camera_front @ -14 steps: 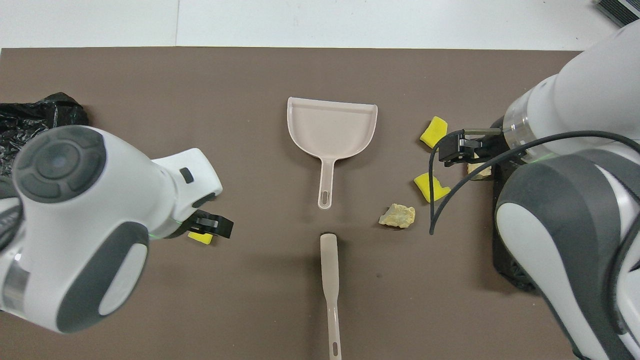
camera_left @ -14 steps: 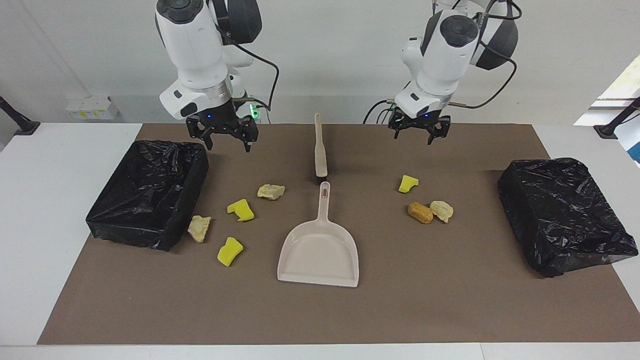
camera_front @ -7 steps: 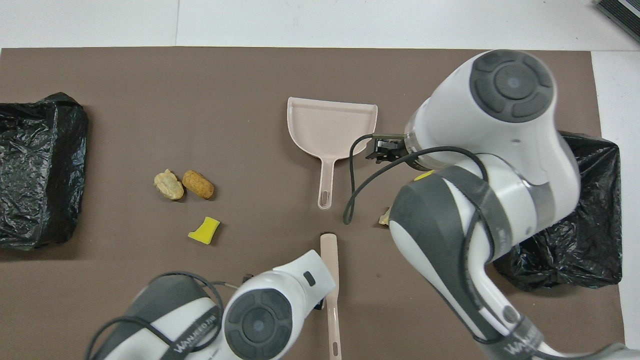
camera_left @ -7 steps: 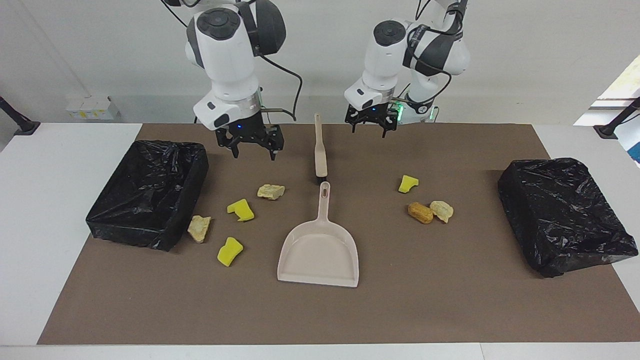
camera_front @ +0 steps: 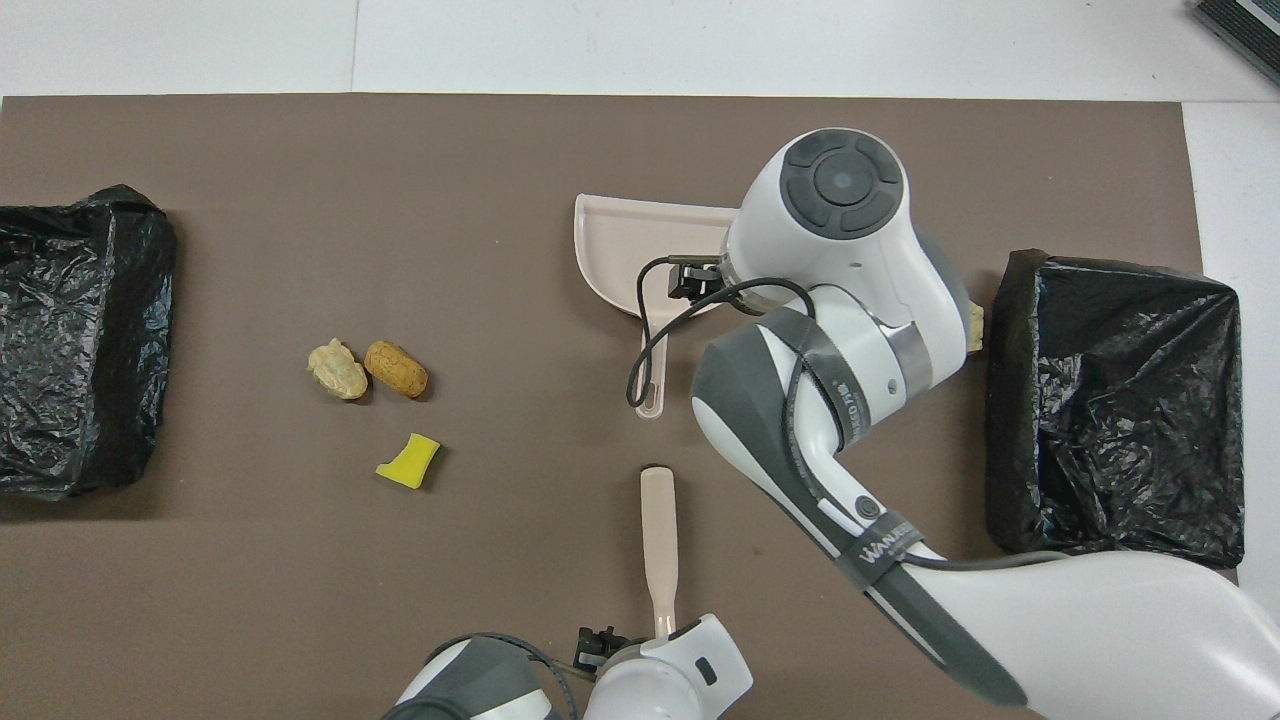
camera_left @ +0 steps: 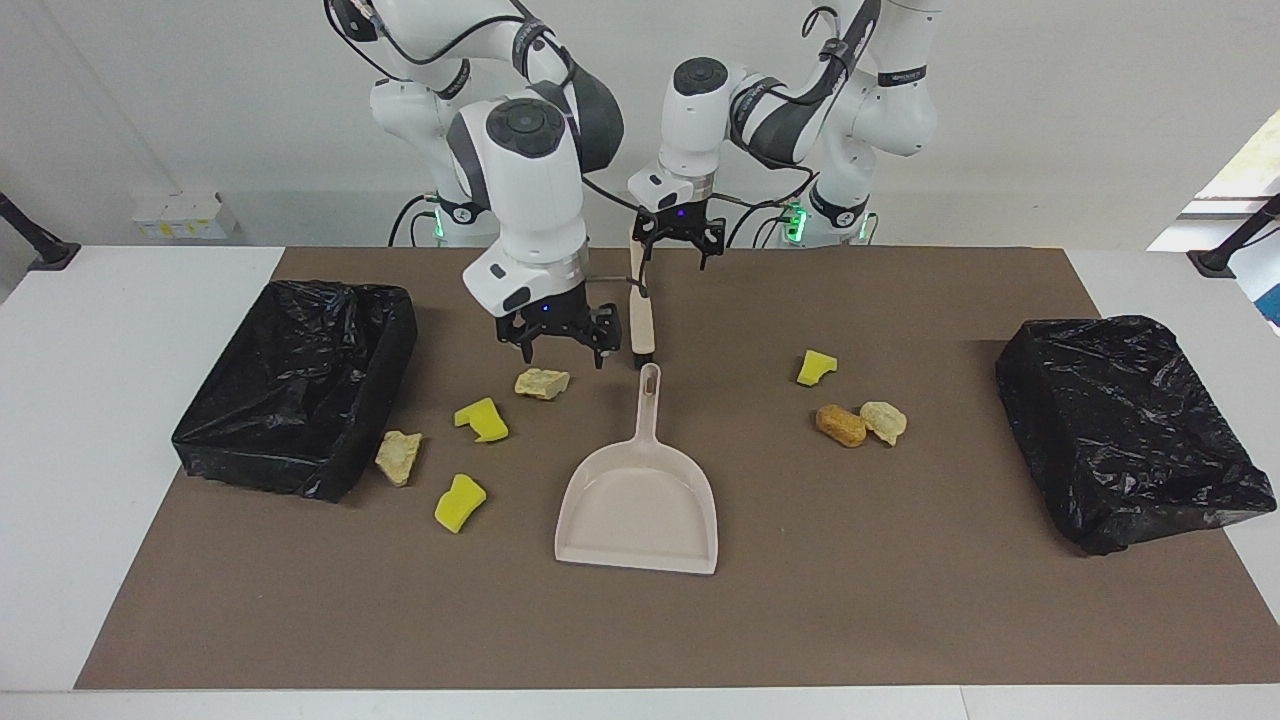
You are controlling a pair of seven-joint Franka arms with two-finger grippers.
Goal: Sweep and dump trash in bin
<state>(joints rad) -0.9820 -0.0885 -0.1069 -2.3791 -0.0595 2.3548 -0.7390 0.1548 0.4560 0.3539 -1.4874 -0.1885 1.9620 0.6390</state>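
Note:
My right gripper grabs the dustpan by its narrow handle [camera_front: 654, 362] next, since the dustpan spreads into a wide flat tray [camera_front: 636, 244].
A beige brush [camera_left: 639, 300] [camera_front: 658, 540] lies in line with the beige dustpan [camera_left: 640, 505] [camera_front: 615, 240], nearer to the robots. My left gripper [camera_left: 678, 258] hangs open over the brush handle's robot-side end. Open too, my right gripper [camera_left: 563, 352] hangs above the dustpan. Trash lies scattered: yellow chunks [camera_left: 481, 418] [camera_left: 459, 502] and beige lumps [camera_left: 398, 456] toward the right arm's end. Toward the left arm's end lie a yellow chunk [camera_left: 817, 367] [camera_front: 410, 462], a brown lump [camera_left: 840, 425] [camera_front: 396, 369] and a beige lump [camera_left: 884, 421] [camera_front: 337, 369].
Two black-lined bins stand on the brown mat [camera_left: 860, 600], one at the right arm's end [camera_left: 300, 385] [camera_front: 1115, 400] and one at the left arm's end [camera_left: 1130, 430] [camera_front: 80, 340]. In the overhead view the right arm hides the trash beside its bin.
Both arms have swung in toward the table's middle. The right gripper dropped from beside its bin to above the dustpan. The left gripper moved over the brush handle.

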